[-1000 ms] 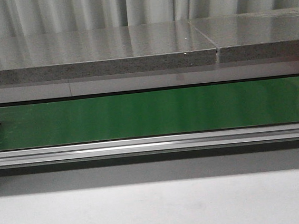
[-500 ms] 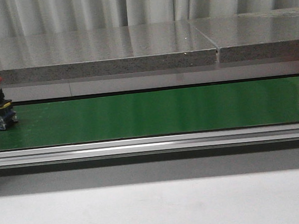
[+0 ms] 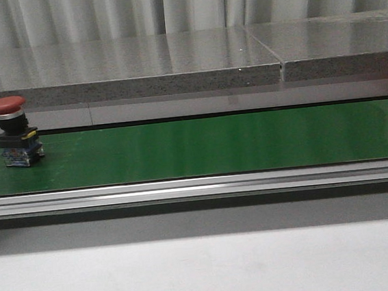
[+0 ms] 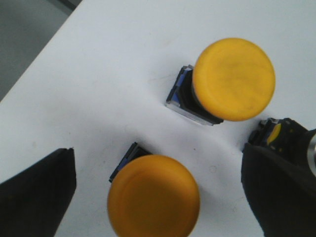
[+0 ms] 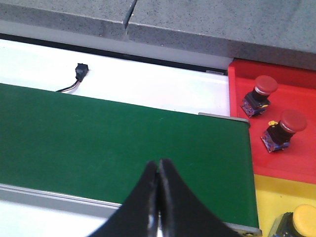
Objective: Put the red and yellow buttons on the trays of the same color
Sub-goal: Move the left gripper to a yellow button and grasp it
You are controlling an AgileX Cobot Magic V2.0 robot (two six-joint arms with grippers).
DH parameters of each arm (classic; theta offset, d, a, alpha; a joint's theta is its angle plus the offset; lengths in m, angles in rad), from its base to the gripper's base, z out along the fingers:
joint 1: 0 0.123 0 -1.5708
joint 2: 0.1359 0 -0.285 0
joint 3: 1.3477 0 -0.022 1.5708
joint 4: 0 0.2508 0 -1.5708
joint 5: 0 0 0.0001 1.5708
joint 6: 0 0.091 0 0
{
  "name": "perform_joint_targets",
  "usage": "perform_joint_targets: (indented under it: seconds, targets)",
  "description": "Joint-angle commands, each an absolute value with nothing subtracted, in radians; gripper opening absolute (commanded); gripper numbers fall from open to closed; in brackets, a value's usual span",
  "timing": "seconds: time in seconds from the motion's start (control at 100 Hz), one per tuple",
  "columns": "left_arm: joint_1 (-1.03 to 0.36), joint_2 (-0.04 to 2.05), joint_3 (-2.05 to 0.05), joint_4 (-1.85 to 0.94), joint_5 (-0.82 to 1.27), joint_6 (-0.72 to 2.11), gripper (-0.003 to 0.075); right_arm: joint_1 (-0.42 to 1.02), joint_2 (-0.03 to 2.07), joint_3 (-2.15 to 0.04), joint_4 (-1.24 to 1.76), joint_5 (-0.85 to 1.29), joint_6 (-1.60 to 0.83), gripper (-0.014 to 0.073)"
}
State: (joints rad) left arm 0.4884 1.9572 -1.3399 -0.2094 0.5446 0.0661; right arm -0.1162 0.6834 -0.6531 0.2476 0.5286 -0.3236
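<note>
The fingers of the left gripper are around the yellow button's cap, low over the white surface. The left gripper should close. Closing now would hold the button.
A red button [image 3: 15, 132] stands upright on the green belt [image 3: 214, 143] near its left end in the front view; neither gripper shows there. In the left wrist view my left gripper [image 4: 158, 155] is open above a white surface, straddling a yellow button [image 4: 153, 195], with its fingers [image 4: 39, 192] clear of it on both sides. A second yellow button [image 4: 233, 79] stands beyond. My right gripper [image 5: 158, 165] is shut and empty over the belt [image 5: 123, 133]. Beside the belt's end, a red tray [image 5: 296, 89] holds two red buttons [image 5: 260, 91] [image 5: 285, 127], and a yellow tray [image 5: 281, 192] holds one yellow button [image 5: 303, 219].
A third button body [image 4: 276, 136] is partly hidden behind the left gripper's finger. A grey stone ledge [image 3: 172, 65] runs behind the belt and an aluminium rail [image 3: 198, 186] along its front. A small black plug with a wire [image 5: 79, 71] lies behind the belt.
The red button has travelled rightward along the belt, from half cut off at the left edge to fully in view.
</note>
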Motion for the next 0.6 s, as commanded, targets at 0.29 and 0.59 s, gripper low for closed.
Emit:
perform_joint_targets:
  seconds: [0.29,0.59]
  targets:
    - [0.491,1.915,-1.371,-0.230,0.519,0.057,0.0219,-0.111,0.679,-0.680,0.259,0.466,-0.331,-0.0068]
    - [0.489,1.804,-1.371,-0.280,0.569,0.057,0.0001,-0.111,0.679,-0.680,0.259,0.466,-0.331,-0.0068]
